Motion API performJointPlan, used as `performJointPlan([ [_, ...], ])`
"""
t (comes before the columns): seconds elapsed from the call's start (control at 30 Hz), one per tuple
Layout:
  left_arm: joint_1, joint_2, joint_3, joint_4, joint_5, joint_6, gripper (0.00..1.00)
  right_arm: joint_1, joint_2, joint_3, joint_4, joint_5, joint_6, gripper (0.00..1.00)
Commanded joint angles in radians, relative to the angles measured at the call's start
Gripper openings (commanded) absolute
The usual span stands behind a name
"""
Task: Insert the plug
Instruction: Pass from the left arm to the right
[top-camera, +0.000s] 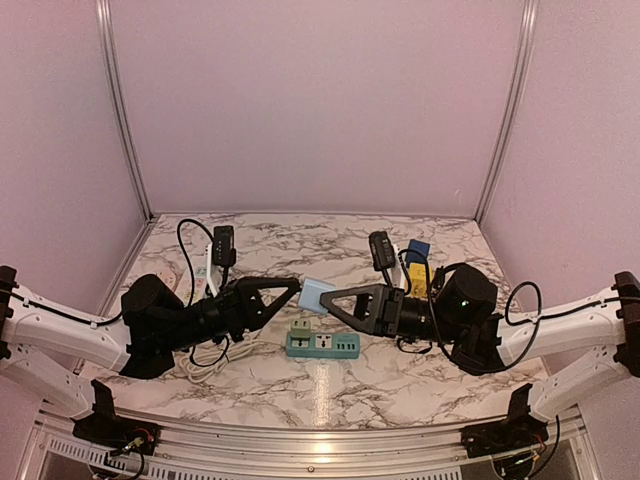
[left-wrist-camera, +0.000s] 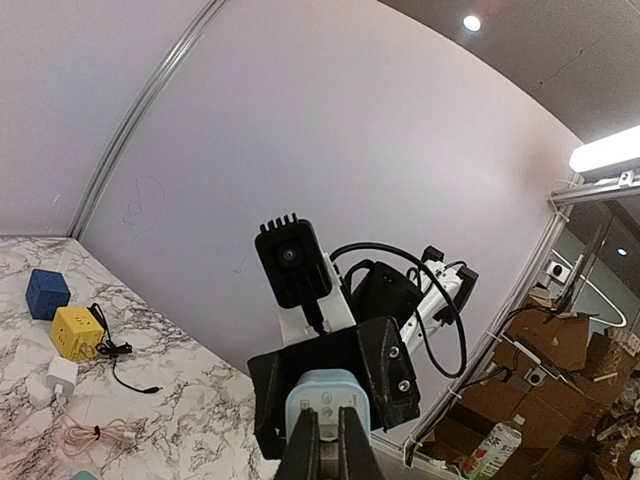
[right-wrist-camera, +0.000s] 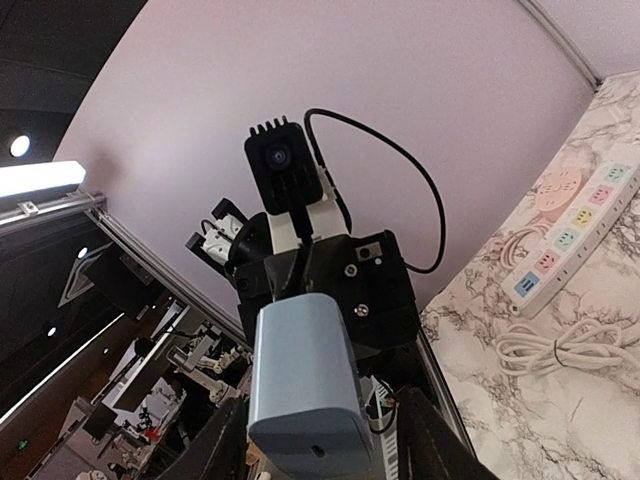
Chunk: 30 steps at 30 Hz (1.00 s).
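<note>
The robot's right gripper will close on the light blue plug, because both of its fingers reach past the near side of the plug on either side.
A light blue plug (top-camera: 318, 295) hangs in the air between my two grippers, above the green power strip (top-camera: 322, 343). My left gripper (top-camera: 296, 287) is shut on it. In the left wrist view its fingers (left-wrist-camera: 308, 440) pinch something at the middle of the plug's (left-wrist-camera: 325, 392) face, probably the prongs. My right gripper (top-camera: 331, 300) faces it from the other side and is open. In the right wrist view the plug's (right-wrist-camera: 300, 370) smooth body sits between the spread fingers (right-wrist-camera: 218, 445) with a gap on each side.
A white power strip (right-wrist-camera: 570, 235) with pastel sockets and a coiled white cord (right-wrist-camera: 555, 350) lies at the left of the table. A yellow cube socket (left-wrist-camera: 77, 332), a blue cube (left-wrist-camera: 47, 293) and a small white charger (left-wrist-camera: 62, 375) sit at the right.
</note>
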<state>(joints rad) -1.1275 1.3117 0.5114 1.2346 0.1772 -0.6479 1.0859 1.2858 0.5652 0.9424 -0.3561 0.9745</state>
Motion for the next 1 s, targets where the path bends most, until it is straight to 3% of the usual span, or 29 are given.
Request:
performJointPlan([
  [0.0, -0.009, -0.008, -0.005, 0.032, -0.016, -0.007, 0.0, -0.001, 0.006, 0.008, 0.025, 0.0, -0.023, 0.46],
  [0.23, -0.014, 0.007, 0.001, 0.041, -0.019, -0.011, 0.0, -0.002, 0.009, 0.023, 0.018, -0.005, -0.03, 0.43],
  [0.43, -0.015, 0.013, 0.0, 0.042, -0.023, -0.013, 0.0, -0.001, 0.016, 0.035, 0.023, -0.012, -0.031, 0.21],
  [0.53, -0.017, 0.003, -0.011, 0.042, -0.026, -0.013, 0.35, -0.007, 0.005, 0.059, -0.035, -0.03, -0.058, 0.06],
  [0.63, -0.017, -0.028, -0.037, 0.032, -0.047, -0.008, 0.68, -0.014, -0.039, 0.118, -0.239, -0.013, -0.16, 0.0],
  [0.8, -0.016, -0.126, -0.109, -0.022, -0.121, 0.006, 0.94, -0.018, -0.121, 0.271, -0.717, 0.111, -0.418, 0.0],
  [0.97, -0.016, -0.235, -0.178, -0.127, -0.214, 0.015, 0.99, -0.019, -0.134, 0.444, -1.092, 0.298, -0.658, 0.0],
])
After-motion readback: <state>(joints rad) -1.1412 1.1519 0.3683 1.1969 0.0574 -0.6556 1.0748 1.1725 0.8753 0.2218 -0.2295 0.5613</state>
